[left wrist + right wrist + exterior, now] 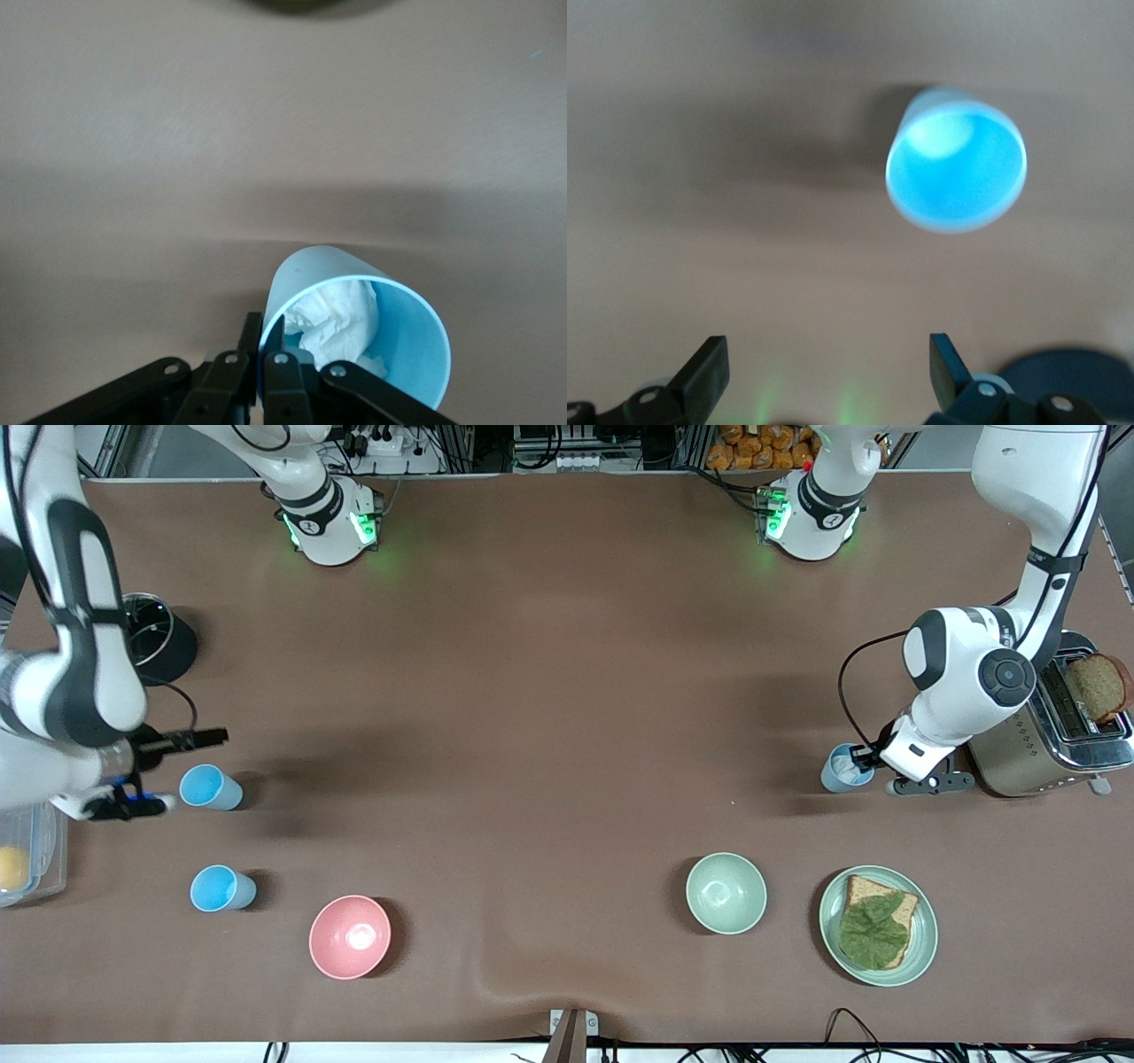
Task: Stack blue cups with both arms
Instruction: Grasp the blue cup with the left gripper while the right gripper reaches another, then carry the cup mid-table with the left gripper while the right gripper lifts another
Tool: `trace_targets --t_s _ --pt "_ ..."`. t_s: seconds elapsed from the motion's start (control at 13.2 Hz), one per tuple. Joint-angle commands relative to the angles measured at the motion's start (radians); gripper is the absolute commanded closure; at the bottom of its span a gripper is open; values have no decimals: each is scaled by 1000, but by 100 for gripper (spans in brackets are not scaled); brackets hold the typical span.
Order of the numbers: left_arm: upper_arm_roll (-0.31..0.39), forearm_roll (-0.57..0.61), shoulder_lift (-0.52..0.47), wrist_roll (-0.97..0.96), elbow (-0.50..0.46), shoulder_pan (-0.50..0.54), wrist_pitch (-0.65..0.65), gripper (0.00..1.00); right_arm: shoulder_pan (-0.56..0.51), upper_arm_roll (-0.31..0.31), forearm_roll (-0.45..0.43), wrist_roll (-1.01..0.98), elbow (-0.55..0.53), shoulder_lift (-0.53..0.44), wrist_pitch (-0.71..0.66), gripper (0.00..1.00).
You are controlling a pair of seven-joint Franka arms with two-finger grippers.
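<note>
My right gripper grabs the blue cup nearer my base by its rim (pixel 190 771) next, to stack it with the cup holding crumpled white paper (pixel 846 770).
One blue cup (pixel 846 771) with crumpled white paper in it stands beside the toaster at the left arm's end of the table. My left gripper (pixel 866 761) is shut on its rim, one finger inside and one outside; the wrist view shows that gripper (pixel 266 341) and the cup (pixel 363 332). Two more blue cups stand at the right arm's end, one (pixel 210 787) farther from the front camera, one (pixel 221 888) nearer. My right gripper (pixel 182 769) is open and empty over the table beside the farther cup. Its wrist view shows the gripper (pixel 826 367) and a cup (pixel 957 159) apart from the fingers.
A pink bowl (pixel 350 936) and a pale green bowl (pixel 726 892) stand near the front edge. A green plate (pixel 921 957) holds bread and lettuce. A toaster (pixel 1019 757) holds bread. A black container (pixel 168 646) and a clear box (pixel 44 859) stand at the right arm's end.
</note>
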Motion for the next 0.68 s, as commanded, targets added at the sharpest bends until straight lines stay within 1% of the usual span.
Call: trace_targets --t_s 0.0,0.15,0.23,0.38,0.53,0.61 --pt "-84 -22 -13 -39 54 -14 -34 100 1 8 -26 -29 19 27 39 0" --pt "-175 -22 -4 -172 134 -31 -115 100 4 10 -78 -32 17 59 134 0" --pt "-203 -19 4 -260 178 -70 -165 100 5 10 -87 -40 17 70 150 0" --pt "-208 -19 28 -419 249 -187 -225 100 -7 10 -90 -61 17 99 190 0" --pt "-208 -19 56 -599 284 -299 -230 100 -24 12 -78 -85 17 119 207 0" --pt "-211 -18 93 -671 324 -354 -230 100 -25 12 -78 -88 17 125 216 0"
